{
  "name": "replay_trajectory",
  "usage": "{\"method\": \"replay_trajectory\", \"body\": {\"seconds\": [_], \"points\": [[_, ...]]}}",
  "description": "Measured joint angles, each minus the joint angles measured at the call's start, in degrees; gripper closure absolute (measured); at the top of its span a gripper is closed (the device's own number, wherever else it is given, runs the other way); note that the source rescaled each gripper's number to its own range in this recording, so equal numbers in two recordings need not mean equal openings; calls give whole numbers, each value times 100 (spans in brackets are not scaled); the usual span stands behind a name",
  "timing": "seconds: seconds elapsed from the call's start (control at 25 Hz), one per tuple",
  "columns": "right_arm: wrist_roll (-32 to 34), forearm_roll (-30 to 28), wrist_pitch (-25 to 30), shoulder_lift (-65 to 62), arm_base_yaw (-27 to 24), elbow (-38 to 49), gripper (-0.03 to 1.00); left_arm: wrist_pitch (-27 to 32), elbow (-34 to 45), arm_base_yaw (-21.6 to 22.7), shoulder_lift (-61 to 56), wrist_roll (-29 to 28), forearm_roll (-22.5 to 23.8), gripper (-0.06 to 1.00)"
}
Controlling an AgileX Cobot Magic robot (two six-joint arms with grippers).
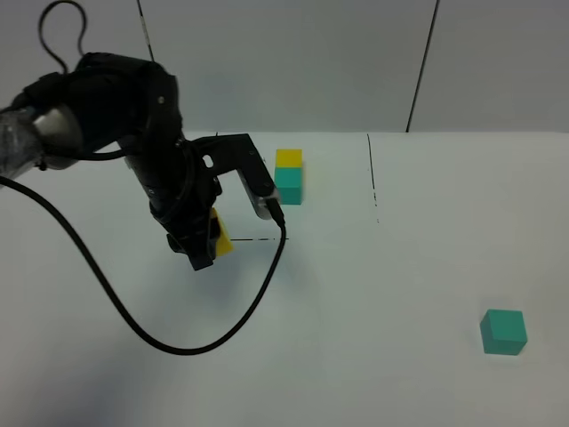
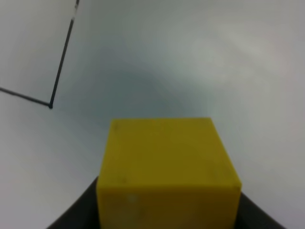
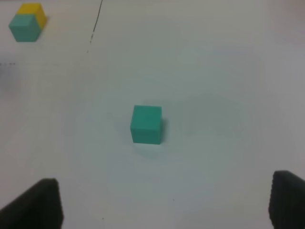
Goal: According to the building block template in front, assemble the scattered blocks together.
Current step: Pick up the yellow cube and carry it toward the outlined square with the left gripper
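I should keep holding the yellow block with my left gripper, because the block is still above the table beside the black outline's corner. I should lower it about 10 cm and move it about 6 cm to the right first, then let go.
The building block template point(image 1: 289, 175), a yellow cube joined to a teal cube, stands at the back middle of the white table; it also shows in the right wrist view point(image 3: 27, 23). My left gripper point(image 1: 206, 242) is shut on the scattered yellow block point(image 1: 221, 234), left of and nearer than the template. The left wrist view shows this block point(image 2: 167, 167) filling the space between the dark fingers point(image 2: 71, 217). The scattered teal block point(image 1: 503, 332) sits alone at the front right. My right gripper point(image 3: 164, 205) is open, with the teal block point(image 3: 147, 124) ahead of it, apart.
Thin black drawn lines mark the table: one runs front to back right of the template point(image 1: 372, 178), another runs sideways near the held block point(image 1: 258, 238). A corner of the lines shows in the left wrist view point(image 2: 50, 105). The left arm's black cable point(image 1: 178, 342) loops over the table.
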Motion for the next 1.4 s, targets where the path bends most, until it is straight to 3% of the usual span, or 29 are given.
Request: {"method": "replay_trajectory", "body": {"seconds": [0.28, 0.56, 1.0, 1.4], "points": [[0, 0, 0, 0, 0, 0, 23, 558, -993, -638, 962, 482, 147, 94], [0, 0, 0, 0, 0, 0, 23, 563, -1151, -1075, 1518, 647, 565, 94], [0, 0, 0, 0, 0, 0, 23, 217, -1152, -1122, 1798, 634, 667, 94], [0, 0, 0, 0, 0, 0, 23, 240, -1201, -1140, 1941, -24, 937, 94]]}}
